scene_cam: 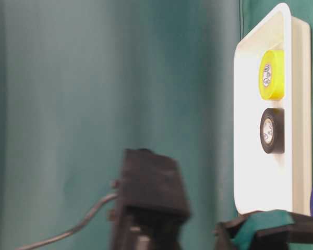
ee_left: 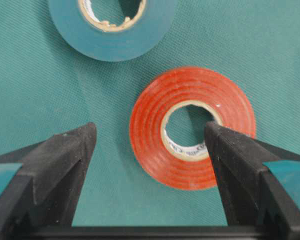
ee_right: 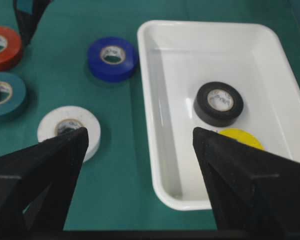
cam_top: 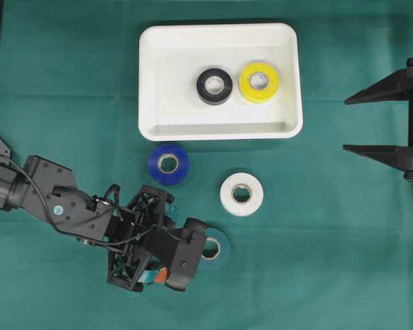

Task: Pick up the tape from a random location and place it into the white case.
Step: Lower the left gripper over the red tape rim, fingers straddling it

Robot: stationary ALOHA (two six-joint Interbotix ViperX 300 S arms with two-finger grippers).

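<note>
The whole roll (ee_left: 192, 128) is too wide for my fingers, so my left gripper should next pick up the red tape roll by its narrow ring band (ee_left: 146, 125) beside the roll's open hole.
A red tape roll (ee_left: 190, 82) lies flat on the green cloth, between the fingers of my left gripper (ee_left: 150, 131), which is open; the right finger (ee_left: 235, 160) overlaps the roll's hole and nothing is gripped. From overhead the left gripper (cam_top: 155, 271) hovers at the front left, with only a sliver of the red tape (cam_top: 161, 276) showing. The white case (cam_top: 172, 82) sits at the back centre and holds a black roll (cam_top: 214, 86) and a yellow roll (cam_top: 259, 82). My right gripper (cam_top: 345, 124) stands open at the right edge, away from everything.
Loose on the cloth are a blue roll (cam_top: 168, 164), a white roll (cam_top: 241, 194) and a teal roll (cam_top: 220, 249) partly under the left wrist. The right wrist view shows the case's near corner (ee_right: 190, 200) just ahead.
</note>
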